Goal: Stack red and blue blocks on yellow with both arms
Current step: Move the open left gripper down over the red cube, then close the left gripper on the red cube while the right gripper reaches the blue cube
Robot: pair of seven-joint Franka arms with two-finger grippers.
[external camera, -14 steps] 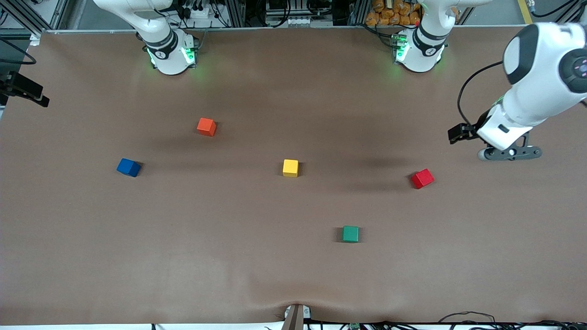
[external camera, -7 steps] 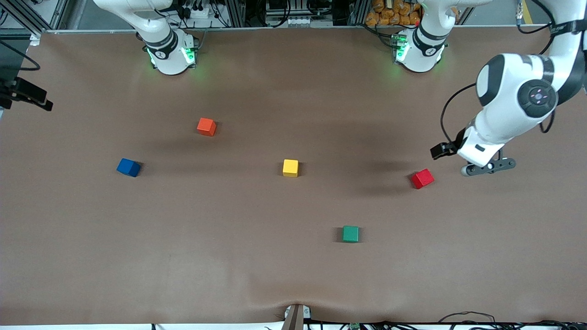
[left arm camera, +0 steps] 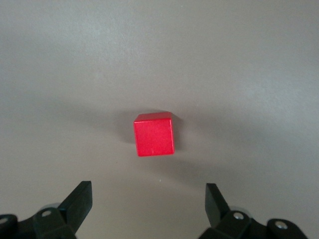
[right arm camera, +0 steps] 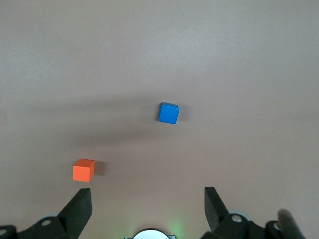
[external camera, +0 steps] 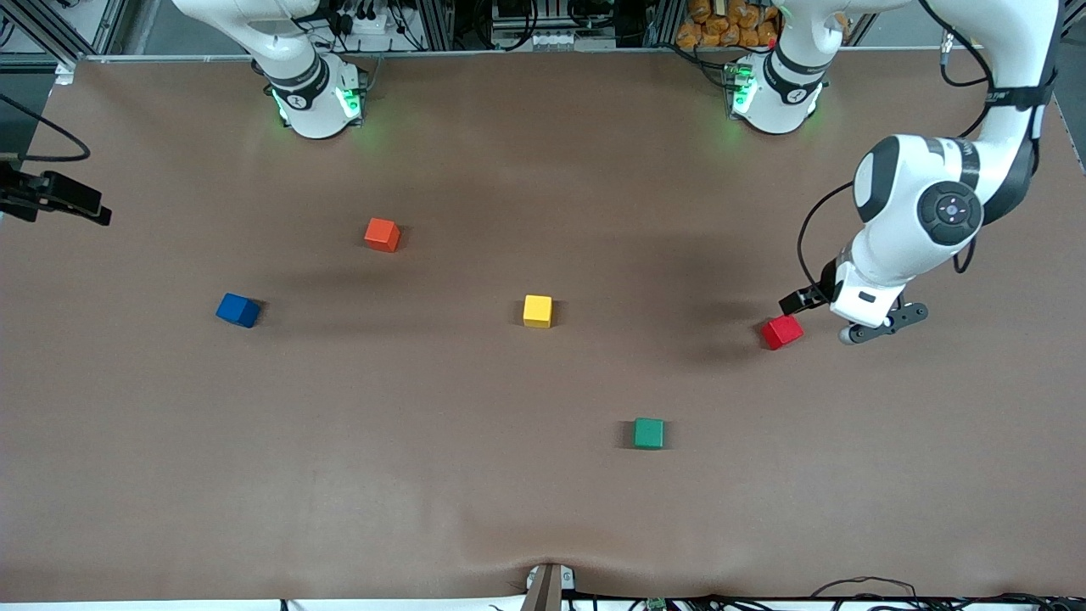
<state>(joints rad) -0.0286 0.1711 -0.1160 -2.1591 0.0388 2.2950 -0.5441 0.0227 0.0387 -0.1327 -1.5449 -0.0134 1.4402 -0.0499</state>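
Note:
The robot's left gripper will next grab the red block by its body to stack it on the yellow block.
The red block lies on the table toward the left arm's end. My left gripper is open and empty, up in the air beside the red block, not touching it; its hand shows in the front view. The yellow block lies mid-table. The blue block lies toward the right arm's end. My right gripper is open and empty, high over that end of the table, with the blue block in its view. Only a dark wrist part of it shows in the front view.
An orange-red cube lies farther from the front camera than the blue block, between it and the yellow one; it also shows in the right wrist view. A green cube lies nearer the front camera than the yellow and red blocks.
The left arm has come down beside the red block. The right arm's wrist part has shifted slightly inward. No cube has moved.

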